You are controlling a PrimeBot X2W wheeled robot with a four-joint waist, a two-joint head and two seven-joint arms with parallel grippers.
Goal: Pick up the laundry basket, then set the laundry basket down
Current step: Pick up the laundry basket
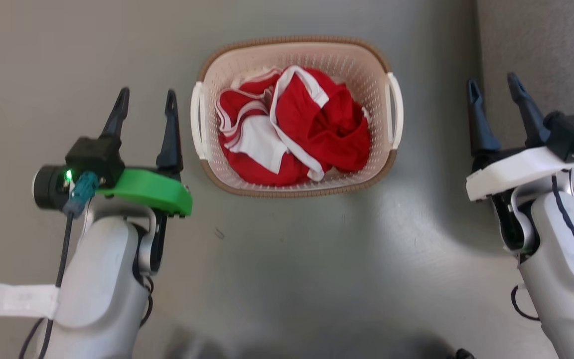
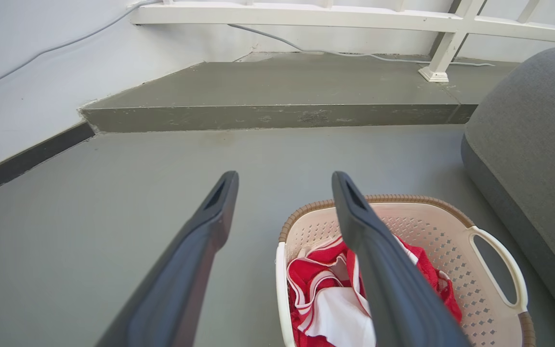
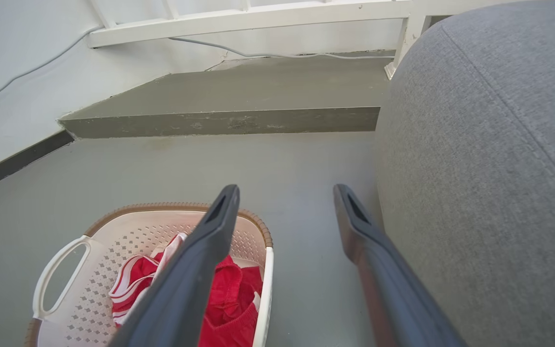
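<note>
I need to grab the laundry basket by its white side handle (image 1: 198, 121) next with my left gripper to keep the basket level, because loose red and white clothes (image 1: 294, 127) fill it.
The laundry basket (image 1: 347, 57) rests on the grey floor at upper centre of the head view, cream and perforated with a brown rim and white side handles. Red and white clothes (image 1: 294, 127) fill it. My left gripper (image 1: 145, 106) stands open just left of the basket's left handle (image 1: 197, 119), apart from it. My right gripper (image 1: 495, 89) stands open well to the right of the right handle (image 1: 396, 110). The left wrist view has the basket (image 2: 451, 250) at lower right behind my left gripper (image 2: 284, 185). In the right wrist view the basket (image 3: 128, 231) lies lower left of my right gripper (image 3: 285, 195).
A grey upholstered seat (image 3: 489, 154) stands close on the right of my right gripper, also (image 2: 533, 144). A low concrete step (image 2: 277, 103) runs across behind the basket, with a white rail (image 2: 306, 14) and a cable on the wall. Bare floor (image 1: 292, 259) lies between my arms.
</note>
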